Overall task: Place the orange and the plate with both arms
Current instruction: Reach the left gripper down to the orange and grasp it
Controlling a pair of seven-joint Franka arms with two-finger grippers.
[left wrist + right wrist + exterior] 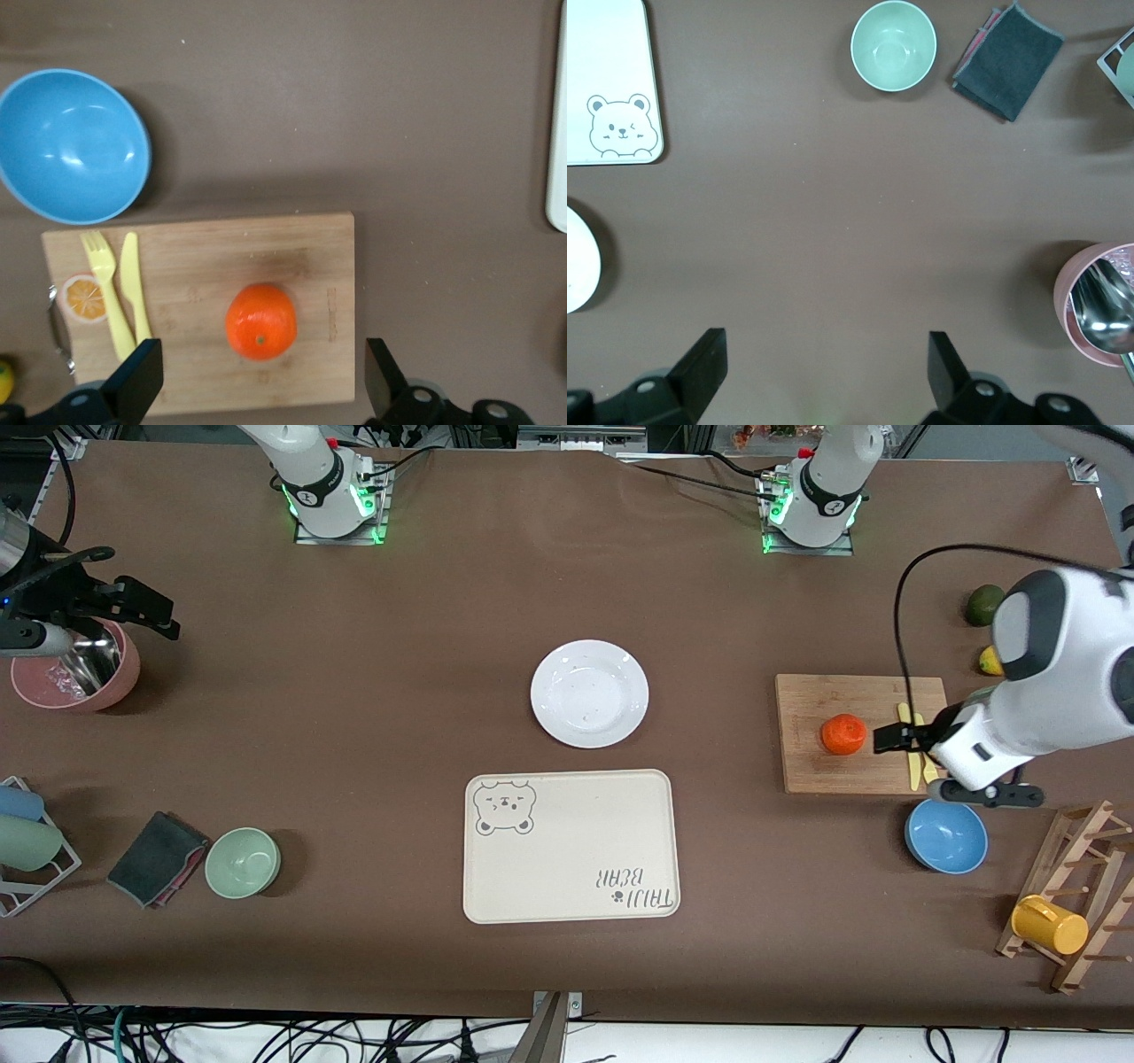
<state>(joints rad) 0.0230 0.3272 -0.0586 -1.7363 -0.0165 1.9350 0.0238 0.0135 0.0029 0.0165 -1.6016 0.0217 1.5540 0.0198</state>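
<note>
My left gripper grabs the orange's round sides next, to set the orange (843,734) on the white plate (589,693).
The orange (843,734) sits on a wooden cutting board (824,775) toward the left arm's end of the table. My left gripper (899,738) hangs open over the board, beside the orange. In the left wrist view the orange (260,320) lies just ahead of the gap between the open left gripper's (260,390) fingers, apart from both. The white plate (589,693) lies at mid-table, empty; its rim shows in the right wrist view (578,270). My right gripper (146,611) is open and empty over bare table beside a pink bowl (75,677); it also shows in the right wrist view (824,376).
A cream bear-print tray (571,868) lies nearer the camera than the plate. A yellow fork and knife (912,757) lie on the board. A blue bowl (946,835), a mug rack (1076,895), an avocado (983,605) and a lemon (990,660) stand near it. A green bowl (242,862) and dark cloth (158,857) lie toward the right arm's end.
</note>
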